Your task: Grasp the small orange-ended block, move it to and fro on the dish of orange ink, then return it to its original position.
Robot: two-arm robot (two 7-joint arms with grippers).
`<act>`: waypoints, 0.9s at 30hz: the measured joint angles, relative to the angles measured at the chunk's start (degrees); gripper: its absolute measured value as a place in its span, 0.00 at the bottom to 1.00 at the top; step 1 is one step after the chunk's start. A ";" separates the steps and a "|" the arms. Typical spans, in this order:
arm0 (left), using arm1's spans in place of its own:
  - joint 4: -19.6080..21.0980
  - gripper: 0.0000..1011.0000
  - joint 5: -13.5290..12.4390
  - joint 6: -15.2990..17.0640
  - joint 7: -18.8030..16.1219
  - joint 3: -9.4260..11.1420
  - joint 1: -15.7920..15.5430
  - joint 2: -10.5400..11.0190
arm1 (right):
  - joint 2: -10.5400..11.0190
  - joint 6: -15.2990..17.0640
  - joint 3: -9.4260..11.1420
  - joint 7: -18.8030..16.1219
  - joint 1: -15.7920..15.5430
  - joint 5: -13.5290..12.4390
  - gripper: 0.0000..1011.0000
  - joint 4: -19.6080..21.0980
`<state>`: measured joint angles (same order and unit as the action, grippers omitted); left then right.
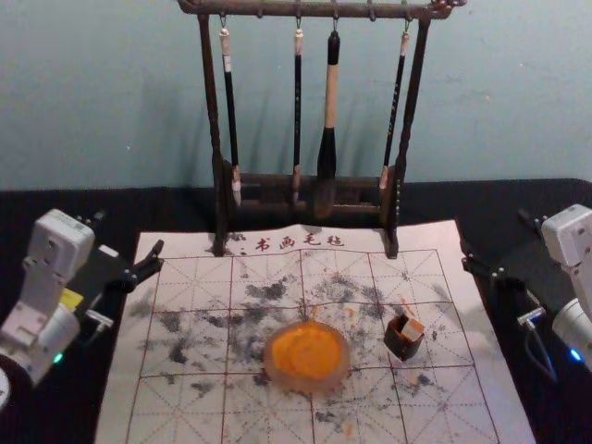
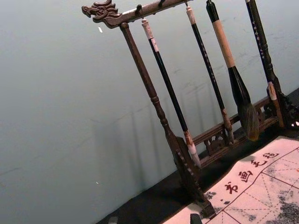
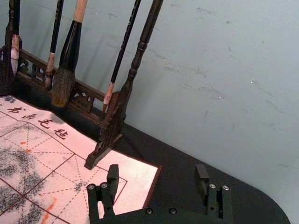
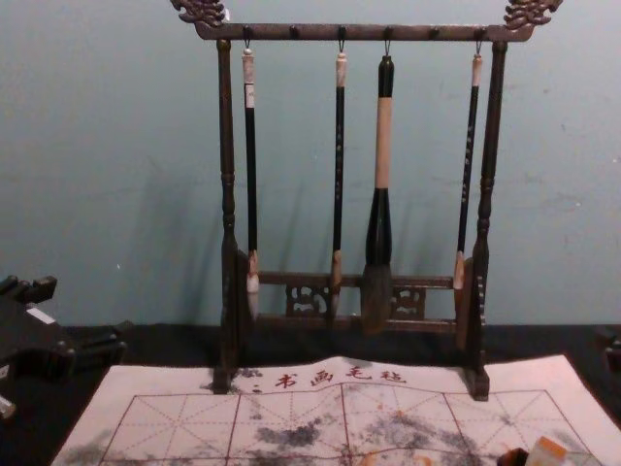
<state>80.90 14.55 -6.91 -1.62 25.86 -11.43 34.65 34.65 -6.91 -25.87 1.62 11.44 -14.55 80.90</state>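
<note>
The right gripper grabs the small block by its exposed orange end (image 4: 548, 449) next, since the dark square holder closes around the block's foot.
The small orange-ended block (image 1: 413, 329) leans in a small dark square holder (image 1: 400, 345), right of the dish of orange ink (image 1: 307, 357) on the mat. From the chest, the block's orange end (image 4: 550, 449) appears at the bottom right. My left gripper (image 1: 129, 233) hangs open beyond the mat's left side; its fingertips, spread apart, peek into the left wrist view's edge (image 2: 154, 219). Across the mat, my right gripper (image 1: 495, 239) is open off the right side, and its two empty fingers stand wide in the right wrist view (image 3: 156, 173). Neither touches the block or dish.
A dark wooden rack (image 1: 305, 181) stands at the mat's far edge with several brushes hanging from it, one large brush (image 1: 326, 139) among them. The white gridded mat (image 1: 185, 398) with ink stains lies on a black tabletop (image 1: 65, 407), against a pale wall.
</note>
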 joint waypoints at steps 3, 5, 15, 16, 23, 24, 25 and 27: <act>0.00 0.99 0.00 0.00 0.00 0.00 0.00 0.00 | 0.00 0.00 0.00 0.00 0.00 0.00 0.99 0.00; 0.00 0.99 0.00 0.00 0.00 0.00 0.00 0.00 | 0.00 0.00 0.00 0.00 0.00 0.00 0.99 0.00; 0.00 0.99 0.00 0.00 0.00 0.00 0.00 0.00 | 0.00 0.00 0.00 0.00 0.00 0.00 0.99 0.00; 0.00 0.99 0.00 0.00 0.00 0.00 0.00 0.00 | 0.00 0.00 0.00 0.00 0.00 0.00 0.99 0.00; 0.00 0.99 0.00 0.00 0.00 0.00 0.00 0.00 | 0.00 0.00 0.00 0.00 -0.01 0.00 0.99 0.00; 0.00 0.99 0.00 0.00 0.00 0.00 0.00 0.00 | 0.00 0.00 0.00 0.00 0.00 0.00 0.99 0.00; 0.00 0.99 0.00 0.00 0.00 0.00 0.00 0.00 | 0.00 0.00 0.00 0.00 0.00 0.00 0.99 0.00; 0.00 0.99 0.00 0.00 0.00 0.00 0.00 0.00 | 0.00 0.00 0.00 0.00 0.00 0.00 0.99 0.00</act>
<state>80.90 14.55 -6.91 -1.62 25.86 -11.43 34.64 34.65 -6.91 -25.87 1.62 11.44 -14.55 80.90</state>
